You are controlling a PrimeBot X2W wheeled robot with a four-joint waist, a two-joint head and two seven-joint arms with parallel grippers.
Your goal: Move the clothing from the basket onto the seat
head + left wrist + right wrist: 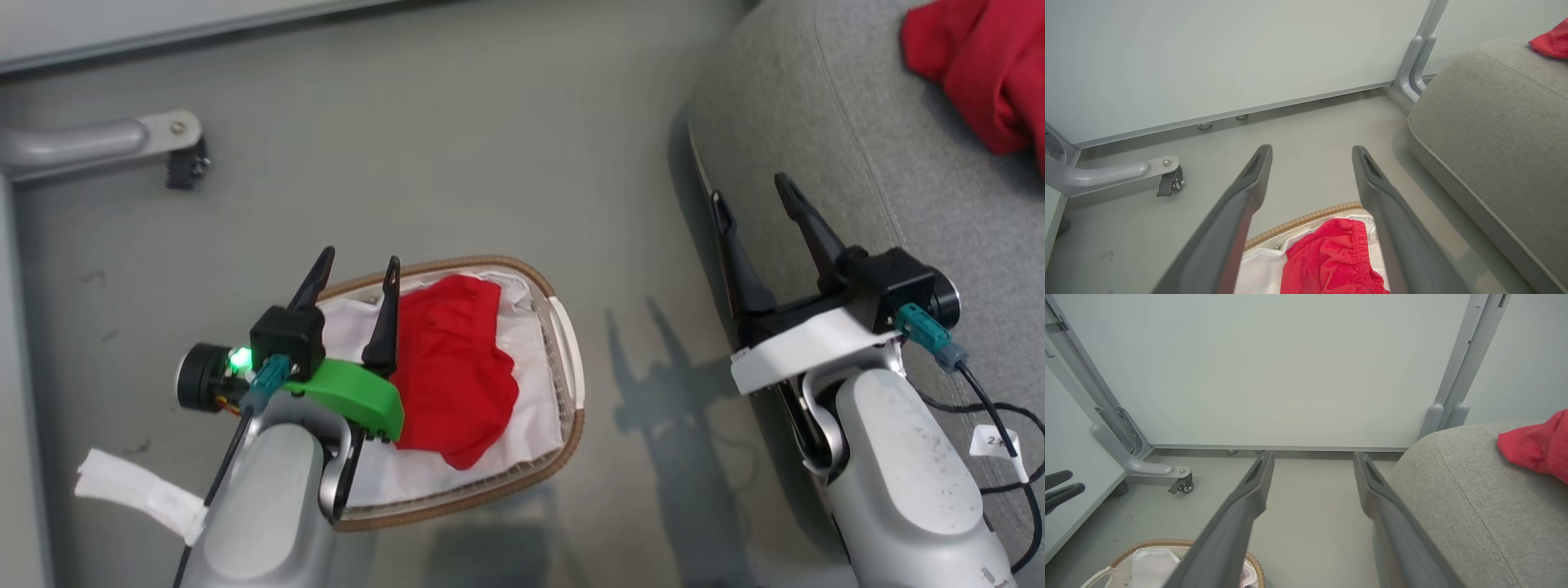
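My left gripper grabs the red garment by a fold of cloth beside its gathered waistband next, to move the clothing out of the basket (563, 457) onto the seat.
A red garment with a gathered waistband (453, 371) (1331, 261) lies in the basket (563, 457) (1306, 218) (1155, 544) on its white liner. My left gripper (355, 269) (1310, 151) hangs open above the basket's left side, nothing between its fingers. A second red garment (980, 65) (1551, 41) (1535, 447) rests on the grey seat (816, 122) (1494, 130) (1474, 506) at the upper right. Over the seat's left edge my right gripper (751, 192) (1312, 457) stands open and empty.
A pale panel on a grey metal frame stands beyond the basket, with a caster foot (184, 159) (1169, 181) (1182, 484) on the floor to the left. A black cable with a white tag (1000, 441) trails over the seat near my right forearm.
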